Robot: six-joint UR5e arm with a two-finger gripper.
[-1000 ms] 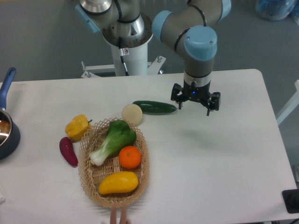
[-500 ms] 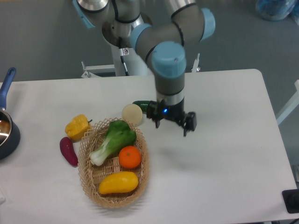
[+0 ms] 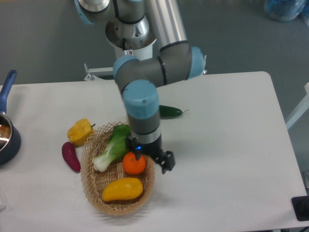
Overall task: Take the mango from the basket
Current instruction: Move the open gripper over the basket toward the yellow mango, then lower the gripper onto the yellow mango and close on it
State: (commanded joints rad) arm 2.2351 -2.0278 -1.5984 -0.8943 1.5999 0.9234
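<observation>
My gripper grabs the mango's smooth long sides next, to lift the mango (image 3: pixel 122 189) out of the wicker basket (image 3: pixel 88 180).
The mango (image 3: pixel 122 189) is smooth, yellow-orange and oblong, and it lies at the near end of the oval wicker basket (image 3: pixel 88 180). My gripper (image 3: pixel 151 158) hangs over the basket's right rim, next to the round orange (image 3: pixel 133 163) and up and to the right of the mango. Its jaws stand apart and hold nothing. One finger (image 3: pixel 167 163) shows outside the rim; the other is partly hidden by the wrist near the orange.
A bok choy (image 3: pixel 114 144) lies in the basket's far half. A yellow bell pepper (image 3: pixel 79 131) and a purple eggplant (image 3: pixel 70 156) lie left of the basket. A green cucumber (image 3: pixel 172 111) lies behind the arm. A blue-handled pot (image 3: pixel 6 136) sits at the left edge.
The arm has swung from the right of the table leftward and nearer, bringing the gripper from beside the cucumber to over the basket's right rim. The fruits have not moved.
</observation>
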